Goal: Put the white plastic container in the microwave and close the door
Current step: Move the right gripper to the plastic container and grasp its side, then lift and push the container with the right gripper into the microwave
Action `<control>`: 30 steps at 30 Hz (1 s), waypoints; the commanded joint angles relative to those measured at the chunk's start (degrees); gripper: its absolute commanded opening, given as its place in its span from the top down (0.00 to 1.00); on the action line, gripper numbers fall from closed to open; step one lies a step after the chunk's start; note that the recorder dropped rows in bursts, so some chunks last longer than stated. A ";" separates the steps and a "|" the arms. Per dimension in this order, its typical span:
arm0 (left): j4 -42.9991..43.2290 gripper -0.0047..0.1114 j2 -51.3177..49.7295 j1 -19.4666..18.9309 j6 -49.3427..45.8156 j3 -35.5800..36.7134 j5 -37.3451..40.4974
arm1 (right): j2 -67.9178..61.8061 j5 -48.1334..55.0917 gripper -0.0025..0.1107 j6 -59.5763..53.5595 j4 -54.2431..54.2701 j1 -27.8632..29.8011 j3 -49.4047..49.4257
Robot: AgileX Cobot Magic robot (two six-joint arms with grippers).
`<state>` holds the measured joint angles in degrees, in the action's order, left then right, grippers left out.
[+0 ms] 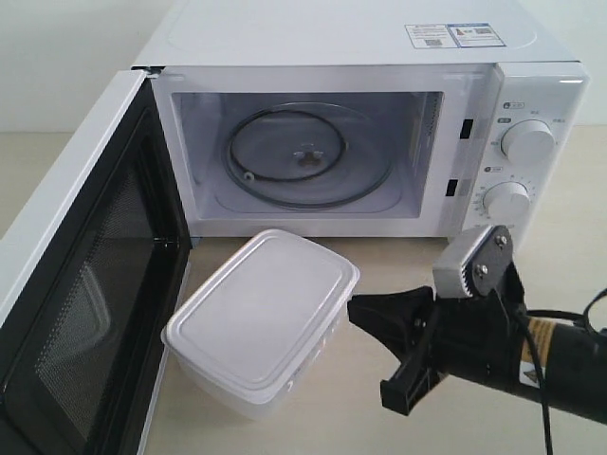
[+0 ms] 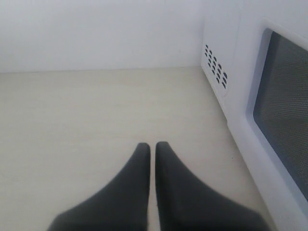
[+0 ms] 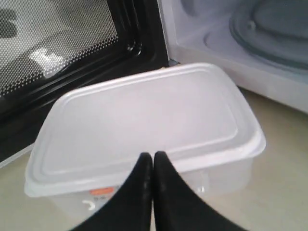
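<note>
The white plastic container has to go on the glass turntable (image 1: 303,156), so the robot's right gripper should next grab it by its lid's rim along the labeled side.
The white plastic container (image 1: 266,313) stands on the table in front of the microwave (image 1: 379,47), lid on, with a red label low on one side (image 3: 103,191). The door (image 1: 85,284) is swung wide open at the left, and the glass turntable (image 1: 303,156) inside is bare. My right gripper (image 1: 356,308) is shut with nothing in it. Its tips sit just off the container's right side, level with the lid's rim (image 3: 153,156). My left gripper (image 2: 152,147) is shut and empty over bare table. It sits beside the door's outer face (image 2: 284,110), out of the exterior view.
The microwave's control panel with two round knobs (image 1: 526,142) is at the right. Vent holes (image 2: 215,67) mark the microwave's side wall behind the open door. A cream tabletop (image 1: 379,265) runs under everything, with a pale wall behind.
</note>
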<state>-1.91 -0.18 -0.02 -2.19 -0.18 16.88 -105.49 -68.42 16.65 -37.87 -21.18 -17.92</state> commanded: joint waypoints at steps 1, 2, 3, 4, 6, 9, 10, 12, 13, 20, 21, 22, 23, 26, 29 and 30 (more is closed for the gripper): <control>-0.28 0.92 0.18 -0.31 0.22 0.18 0.09 | 0.22 -1.54 0.98 1.07 0.47 -0.04 3.68; -0.28 0.92 0.18 -0.31 0.22 0.18 0.09 | 0.22 -1.54 0.98 2.26 -0.34 -0.04 3.99; -0.28 0.92 0.18 -0.31 0.22 0.18 0.09 | 0.22 -1.54 0.98 3.51 -1.57 -0.04 4.03; -0.28 0.92 0.18 -0.31 0.22 0.18 0.09 | 0.22 -1.54 0.98 4.93 -1.90 -0.04 4.03; -0.28 0.92 0.18 -0.31 0.22 0.18 0.09 | 0.10 -1.54 0.98 12.21 -0.88 -0.04 4.03; -0.28 0.92 0.18 -0.31 0.22 0.18 0.09 | 0.10 -1.54 0.98 30.38 2.83 -0.04 4.03; -0.28 0.92 0.18 -0.31 0.22 0.18 0.09 | 0.10 -1.54 0.98 36.65 3.21 -0.04 4.03; -0.28 0.92 0.18 -0.31 0.22 0.18 0.09 | 0.10 -1.54 0.98 45.09 3.51 -0.04 4.03; -0.28 0.92 0.18 -0.31 0.22 0.18 0.09 | 0.10 -0.57 0.98 48.27 3.51 -0.04 4.03; -0.28 0.92 0.18 -0.31 0.22 0.18 0.09 | 0.10 0.92 0.98 56.51 -2.71 -0.18 4.03; -0.28 0.92 0.18 -0.31 0.22 0.18 0.09 | 0.10 0.63 0.98 57.90 -3.16 -0.18 4.03; -0.28 0.92 0.18 -0.31 0.22 0.18 0.09 | 0.10 0.63 0.98 59.28 -3.26 -0.18 4.03; -0.28 0.92 0.18 -0.31 0.22 0.18 0.09 | 0.10 0.48 0.96 61.39 -3.38 -0.18 4.03; -0.28 0.92 0.18 -0.31 0.22 0.18 0.09 | 0.10 0.59 0.83 65.79 -4.23 -0.18 3.91; -0.28 0.92 0.18 -0.31 0.22 0.18 0.09 | 0.10 0.59 0.66 68.87 -3.93 -0.18 3.91; -0.28 0.92 0.18 -0.31 0.22 0.18 0.09 | 0.10 0.59 0.60 69.33 -3.17 -0.18 3.91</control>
<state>-1.91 -0.18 -0.02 -2.19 -0.18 16.88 -105.49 -67.58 84.04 -41.47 -21.18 -14.09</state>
